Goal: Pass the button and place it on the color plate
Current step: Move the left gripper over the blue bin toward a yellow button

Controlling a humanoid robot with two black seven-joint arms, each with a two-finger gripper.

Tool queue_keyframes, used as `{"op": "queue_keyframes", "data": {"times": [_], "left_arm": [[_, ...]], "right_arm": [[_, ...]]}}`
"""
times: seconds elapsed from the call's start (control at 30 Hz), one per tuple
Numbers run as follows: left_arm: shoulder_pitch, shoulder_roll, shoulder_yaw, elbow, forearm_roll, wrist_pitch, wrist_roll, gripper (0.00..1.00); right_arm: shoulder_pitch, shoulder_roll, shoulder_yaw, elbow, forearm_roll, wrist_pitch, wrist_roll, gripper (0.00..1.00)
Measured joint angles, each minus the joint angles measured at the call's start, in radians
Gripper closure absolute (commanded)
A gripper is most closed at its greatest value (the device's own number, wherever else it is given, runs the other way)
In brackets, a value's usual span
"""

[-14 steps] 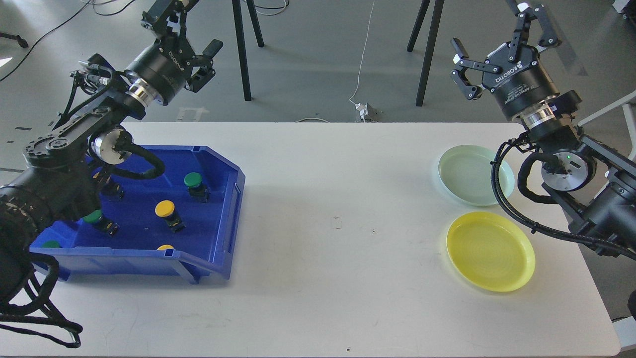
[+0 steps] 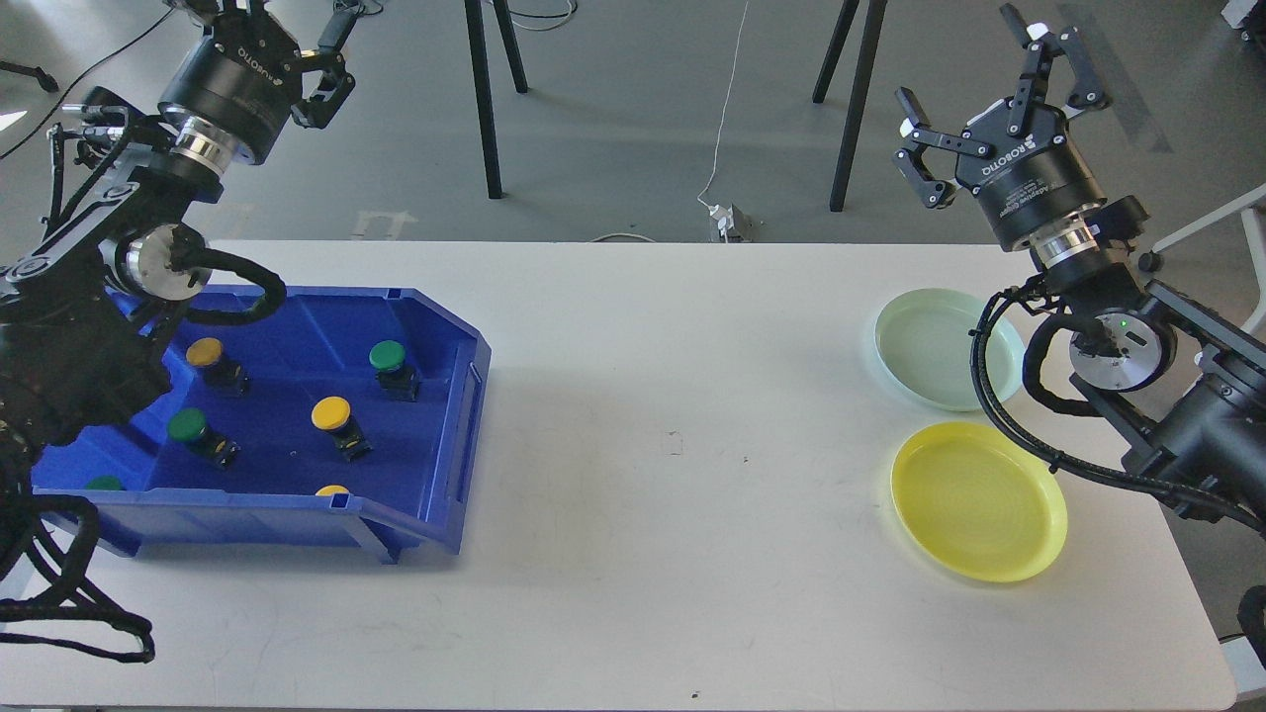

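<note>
My left gripper grabs the button by its yellow cap (image 2: 331, 413) next, to pass a button on for the yellow plate (image 2: 977, 499).
A blue bin (image 2: 450, 435) on the table's left holds several buttons: yellow ones (image 2: 330, 412) (image 2: 205, 352) (image 2: 331, 490) and green ones (image 2: 387, 354) (image 2: 186, 424) (image 2: 103, 484). A pale green plate (image 2: 940, 346) and a yellow plate (image 2: 977, 499) lie at the table's right, both with nothing on them. My left gripper (image 2: 272, 12) is open and empty, raised high above the bin's far left corner and partly cut off by the top edge. My right gripper (image 2: 979, 74) is open and empty, raised behind the pale green plate.
The white table (image 2: 673, 445) spans the view between bin and plates. Black stand legs (image 2: 485, 99) (image 2: 846, 109) and a white cable with plug (image 2: 727, 220) are on the floor behind the table. My right arm's cables (image 2: 999, 396) hang over the green plate's right edge.
</note>
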Motion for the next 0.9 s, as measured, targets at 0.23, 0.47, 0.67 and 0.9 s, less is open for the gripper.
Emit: {"op": "queue_keyframes", "data": {"times": [0.23,0.47,0.67,0.9], "left_arm": [[0.153,-0.010,-0.276,-0.256,-0.076,0.000,0.000,0.00],[0.146,0.251,-0.125,-0.542,0.055,0.000,0.000,0.00],[-0.056,0.453,0.178,-0.667,0.403,-0.001,0.000,0.00],[-0.266,0.557,0.578,-0.786,0.915,-0.001,0.000,0.00]], "right_arm": [[-0.001,0.003,0.008,0.000,0.000,0.000,0.000,0.01],[-0.012,-0.013,0.011,0.002,0.002,0.000,0.000,0.01],[-0.018,-0.010,0.011,0.000,0.001,0.000,0.000,0.01],[-0.046,-0.013,0.010,-0.001,0.001,0.000,0.000,0.01]]}}
